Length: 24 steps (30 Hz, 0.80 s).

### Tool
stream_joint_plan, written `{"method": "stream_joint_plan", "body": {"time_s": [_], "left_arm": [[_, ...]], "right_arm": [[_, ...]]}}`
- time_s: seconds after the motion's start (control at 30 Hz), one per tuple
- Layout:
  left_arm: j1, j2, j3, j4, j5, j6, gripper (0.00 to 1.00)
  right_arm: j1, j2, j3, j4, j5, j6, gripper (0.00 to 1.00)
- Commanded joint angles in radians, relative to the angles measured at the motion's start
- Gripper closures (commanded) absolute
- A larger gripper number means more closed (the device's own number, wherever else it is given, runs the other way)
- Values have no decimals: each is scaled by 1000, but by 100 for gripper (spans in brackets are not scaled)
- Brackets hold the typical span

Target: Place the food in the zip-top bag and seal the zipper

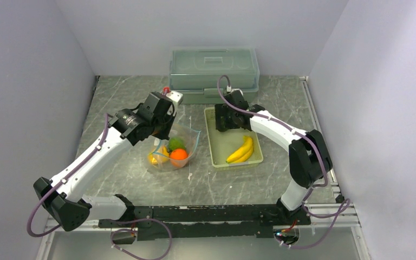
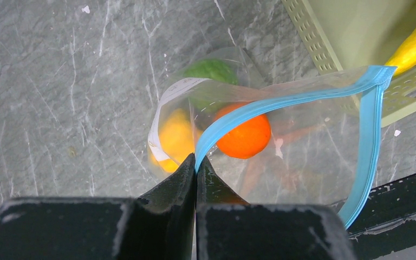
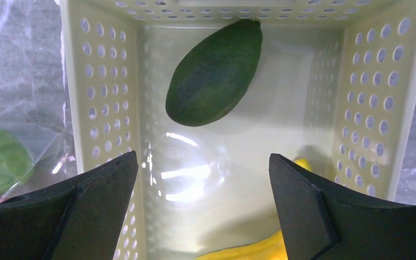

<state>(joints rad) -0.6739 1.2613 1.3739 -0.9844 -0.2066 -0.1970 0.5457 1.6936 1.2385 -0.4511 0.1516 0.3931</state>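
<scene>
My right gripper grabs the avocado across its sides near the broad end [image 1: 222, 125] next, so the stem end stays free to enter the zip-top bag [image 1: 174, 146] first.
The clear zip-top bag [image 1: 174, 146] lies on the table with its mouth held open. Inside it sit an orange ball [image 2: 245, 136], a light green fruit [image 2: 212, 70] and a yellow pepper [image 2: 175, 138]. My left gripper [image 2: 196, 165] is shut on the bag's teal-blue zipper [image 2: 281, 102] at the rim. My right gripper [image 3: 203, 179] stands open above the pale green basket [image 1: 212, 158], over the dark green avocado [image 3: 214, 72]. Yellow bananas [image 1: 241, 150] lie at the basket's near end.
A large translucent green lidded box [image 1: 214, 70] stands at the back of the marble table [image 1: 119, 92]. White walls close in on three sides. A black rail [image 1: 195, 214] runs along the near edge.
</scene>
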Motion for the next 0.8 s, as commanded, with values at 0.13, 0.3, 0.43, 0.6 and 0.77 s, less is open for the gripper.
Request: {"method": "stream_joint_plan", "body": {"time_s": [0.13,0.3,0.43,0.6,0.77], "left_arm": [[-3,-20,0,30,14,0,91],[-4,-26,-8,30,13,1,91],[-4,-30,-13,27,15,5,91],[-4,-41,-16,35,21,6,90],[-4,-42,-13,28,19,8,91]], "right_arm": [[-1,72,84,46,52,109,5],[-1,139,110,58,100,168,9],[-1,178,131,59,126,218,11],[-2,217,159,44,148,259,14],[-2,235,166,45,152,270,17]]}}
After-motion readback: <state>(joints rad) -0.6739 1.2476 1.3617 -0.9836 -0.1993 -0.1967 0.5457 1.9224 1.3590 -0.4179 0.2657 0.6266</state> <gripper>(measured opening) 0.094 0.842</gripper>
